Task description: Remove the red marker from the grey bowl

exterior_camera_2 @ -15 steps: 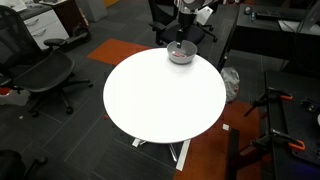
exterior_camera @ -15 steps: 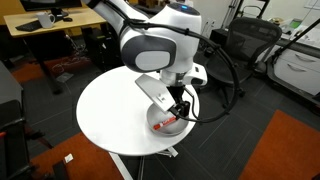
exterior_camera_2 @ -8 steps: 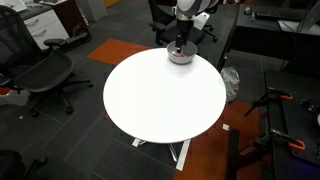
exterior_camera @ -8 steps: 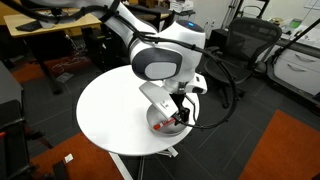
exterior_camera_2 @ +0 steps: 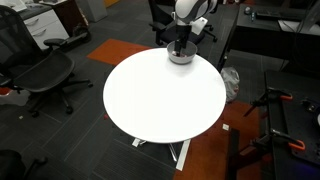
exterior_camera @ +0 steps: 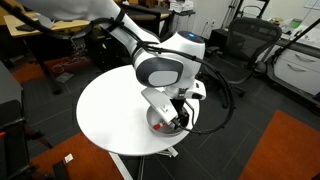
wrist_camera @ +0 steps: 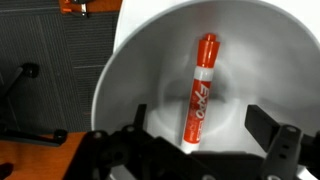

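My gripper should close on the red marker, because the marker's lettered part is between my open fingers, down inside the bowl (wrist_camera: 130, 70).
The red marker (wrist_camera: 198, 90) lies inside the grey bowl (wrist_camera: 130, 70) in the wrist view, red with a white band and a whitish end. My gripper (wrist_camera: 196, 128) is open, lowered into the bowl, one finger on each side of the marker's near end, not closed on it. In both exterior views the bowl (exterior_camera: 160, 123) (exterior_camera_2: 180, 57) sits at the edge of the round white table, with my gripper (exterior_camera: 176, 119) (exterior_camera_2: 180, 48) down in it. The marker is mostly hidden by the gripper there.
The round white table (exterior_camera: 110, 110) (exterior_camera_2: 160, 95) stands on dark carpet. Office chairs (exterior_camera_2: 40, 70) (exterior_camera: 245, 45) and desks stand around it. An orange floor patch (exterior_camera: 285, 145) lies beside the table.
The arm has come down, bringing my gripper lower into the bowl around the marker. The marker and bowl have not moved.
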You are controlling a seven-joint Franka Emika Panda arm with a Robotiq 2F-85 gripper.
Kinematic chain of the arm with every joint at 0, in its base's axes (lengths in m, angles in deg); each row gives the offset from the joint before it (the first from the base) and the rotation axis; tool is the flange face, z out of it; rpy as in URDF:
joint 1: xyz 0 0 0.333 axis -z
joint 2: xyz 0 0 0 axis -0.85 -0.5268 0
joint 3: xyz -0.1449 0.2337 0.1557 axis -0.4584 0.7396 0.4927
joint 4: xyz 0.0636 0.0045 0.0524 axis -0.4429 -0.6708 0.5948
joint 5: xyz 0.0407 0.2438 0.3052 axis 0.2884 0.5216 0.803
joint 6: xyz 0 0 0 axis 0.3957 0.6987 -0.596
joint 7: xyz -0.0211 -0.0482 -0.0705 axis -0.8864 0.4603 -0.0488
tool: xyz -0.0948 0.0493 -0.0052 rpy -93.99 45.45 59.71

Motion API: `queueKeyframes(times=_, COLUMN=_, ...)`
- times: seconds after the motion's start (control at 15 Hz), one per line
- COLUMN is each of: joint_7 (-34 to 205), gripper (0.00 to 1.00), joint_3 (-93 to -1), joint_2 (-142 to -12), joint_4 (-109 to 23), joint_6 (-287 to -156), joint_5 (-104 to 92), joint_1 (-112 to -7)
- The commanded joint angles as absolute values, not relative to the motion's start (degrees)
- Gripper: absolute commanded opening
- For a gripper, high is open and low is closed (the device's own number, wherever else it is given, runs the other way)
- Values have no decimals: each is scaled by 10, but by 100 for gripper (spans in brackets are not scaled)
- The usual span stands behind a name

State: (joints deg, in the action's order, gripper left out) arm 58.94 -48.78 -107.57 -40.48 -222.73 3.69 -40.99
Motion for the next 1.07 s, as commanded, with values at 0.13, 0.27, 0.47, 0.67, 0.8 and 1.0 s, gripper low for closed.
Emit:
queueKeyframes(times=0.13, joint_7=626, gripper=74, joint_3=-487, joint_2=-1095, joint_4=-378, joint_6=-2231, joint_5=13, joint_1=-410)
queueKeyframes(times=0.27, joint_7=634, gripper=58, joint_3=-487, joint_2=-1097, joint_4=-376, joint_6=-2233, joint_5=6, joint_1=-410)
queueKeyframes(times=0.47, joint_7=639, gripper=34, joint_3=-486, joint_2=-1100, joint_4=-376, joint_6=-2235, joint_5=3, joint_1=-409)
queueKeyframes(times=0.67, joint_7=639, gripper=12, joint_3=-486, joint_2=-1102, joint_4=-378, joint_6=-2237, joint_5=3, joint_1=-408)
queueKeyframes(times=0.8, joint_7=639, gripper=0, joint_3=-486, joint_2=-1104, joint_4=-379, joint_6=-2239, joint_5=3, joint_1=-409)
queueKeyframes(times=1.0, joint_7=643, gripper=5, joint_3=-488, joint_2=-1088, joint_4=-396, joint_6=-2251, joint_5=0, joint_1=-414)
